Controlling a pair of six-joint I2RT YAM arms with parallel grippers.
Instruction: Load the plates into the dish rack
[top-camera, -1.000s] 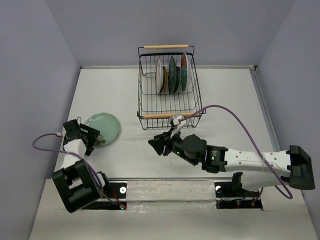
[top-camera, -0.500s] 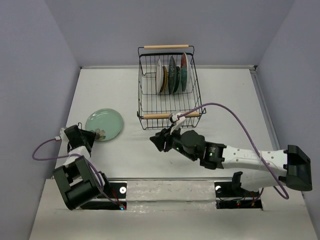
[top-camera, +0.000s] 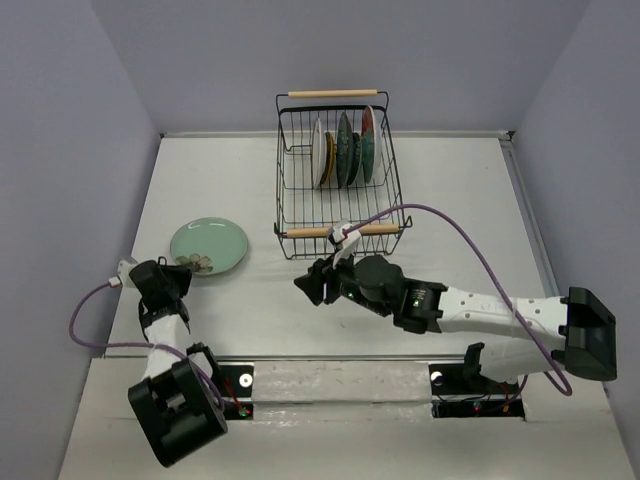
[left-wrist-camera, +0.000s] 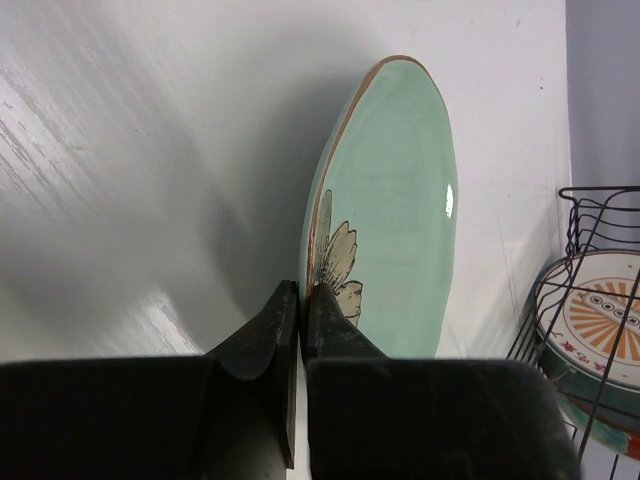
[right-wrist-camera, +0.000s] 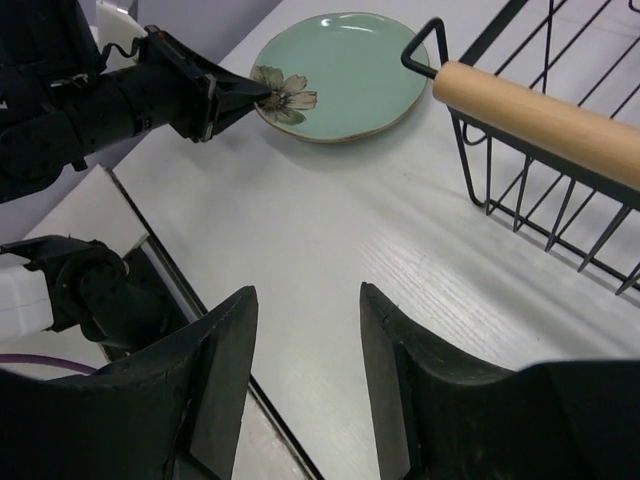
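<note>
The mint plate's flower edge, now held by the left gripper, must become free to enter the rack (top-camera: 285, 190), so the robot's right gripper needs to grab the plate's rim opposite the left gripper next.
A pale mint green plate (top-camera: 210, 243) with a flower print is held just above the table at the left. My left gripper (top-camera: 186, 265) is shut on its near rim, one finger above and one below (left-wrist-camera: 303, 300); the same plate (left-wrist-camera: 395, 190) fills the left wrist view. The black wire dish rack (top-camera: 285, 190) stands at the back centre, with several plates (top-camera: 346, 150) upright in it. My right gripper (top-camera: 308, 285) hovers open over bare table in front of the rack, nothing between its fingers (right-wrist-camera: 305, 295). It looks toward the mint plate (right-wrist-camera: 340, 65) and the left gripper (right-wrist-camera: 250, 95).
The rack's near wooden handle (right-wrist-camera: 540, 120) sits just behind my right gripper. A white plate with an orange centre (left-wrist-camera: 600, 310) shows through the rack wires (left-wrist-camera: 580, 210). The table's near edge and mounting rail (top-camera: 330, 375) lie just behind both arms.
My left gripper has closed on the mint plate's near rim, and the plate has shifted slightly away from the near edge. My right gripper has opened wider and edged left.
</note>
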